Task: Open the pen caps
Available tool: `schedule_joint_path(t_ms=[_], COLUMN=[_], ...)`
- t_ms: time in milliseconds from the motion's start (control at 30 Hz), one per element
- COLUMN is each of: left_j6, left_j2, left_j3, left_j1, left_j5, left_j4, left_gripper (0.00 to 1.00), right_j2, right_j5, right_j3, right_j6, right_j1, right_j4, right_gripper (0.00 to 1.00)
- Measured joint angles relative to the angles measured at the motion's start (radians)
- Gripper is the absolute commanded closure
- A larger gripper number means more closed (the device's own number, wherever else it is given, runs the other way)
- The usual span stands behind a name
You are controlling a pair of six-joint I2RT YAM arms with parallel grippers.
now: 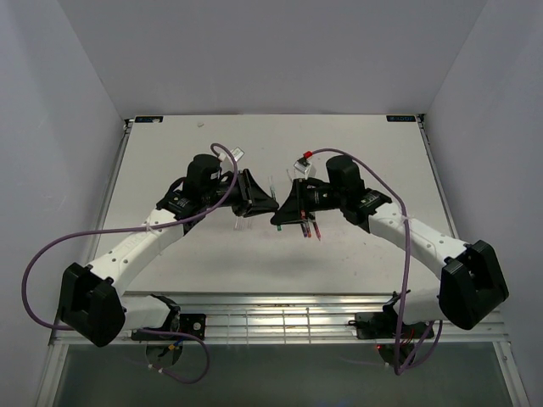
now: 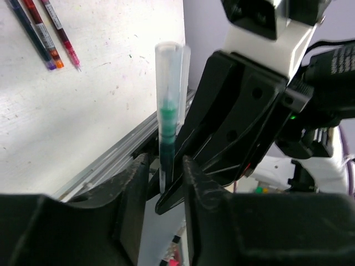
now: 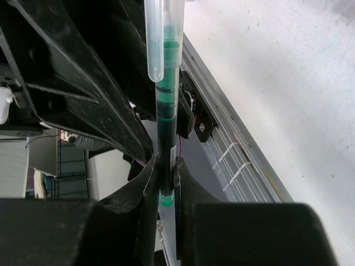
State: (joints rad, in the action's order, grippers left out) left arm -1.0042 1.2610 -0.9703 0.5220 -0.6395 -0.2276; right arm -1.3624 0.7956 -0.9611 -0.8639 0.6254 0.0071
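Observation:
I should grab the pen by its clear cap (image 1: 272, 187) (image 2: 166, 66) with my left gripper next. Then I can pull the cap off the body of the pen that my right gripper holds.
A green-ink pen (image 3: 166, 105) with a clear cap (image 3: 158, 33) on it is held above the table between the two arms. My right gripper (image 3: 166, 166) is shut on the barrel near its green end plug. In the left wrist view the same pen (image 2: 168, 119) and its clear cap (image 2: 166, 66) stand between the fingers of my left gripper (image 2: 165, 172), whose jaws stand wider than the barrel. A tip of the right gripper's finger reaches into that gap. In the top view the left gripper (image 1: 265, 202) and right gripper (image 1: 284, 212) meet mid-table. No separate red, blue or orange caps show.
Three pens (image 2: 41, 33), dark blue, red and pink, lie side by side on the white table (image 2: 100, 83); they also show in the top view (image 1: 310, 227) below the right gripper. Some small clear pieces (image 1: 246, 222) lie under the left gripper. The table's metal front rail (image 3: 244, 149) is close below.

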Motion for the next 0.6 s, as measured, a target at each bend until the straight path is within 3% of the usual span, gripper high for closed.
schedule_joint_path(t_ms=[67,167,333,600], left_j6=[0.005,0.011,0.01,-0.032], left_j2=[0.0,-0.003,-0.01,-0.011], left_j3=[0.0,0.0,0.0,0.022], left_j1=[0.0,-0.003,-0.012,-0.016], left_j5=[0.004,0.011,0.016,0.001], left_j4=[-0.005,-0.008,-0.003,0.077], left_gripper=[0.47,0.44,0.45,0.55], right_j2=[0.022,0.054,0.111,0.129], right_j5=[0.001,0.011,0.041,0.098], right_j3=[0.027,0.057,0.106,0.109], right_j6=[0.001,0.003,0.004,0.006], right_j1=[0.01,0.018,0.021,0.021], right_j4=[-0.002,-0.011,-0.016,-0.019], right_gripper=[0.92,0.92,0.92,0.92])
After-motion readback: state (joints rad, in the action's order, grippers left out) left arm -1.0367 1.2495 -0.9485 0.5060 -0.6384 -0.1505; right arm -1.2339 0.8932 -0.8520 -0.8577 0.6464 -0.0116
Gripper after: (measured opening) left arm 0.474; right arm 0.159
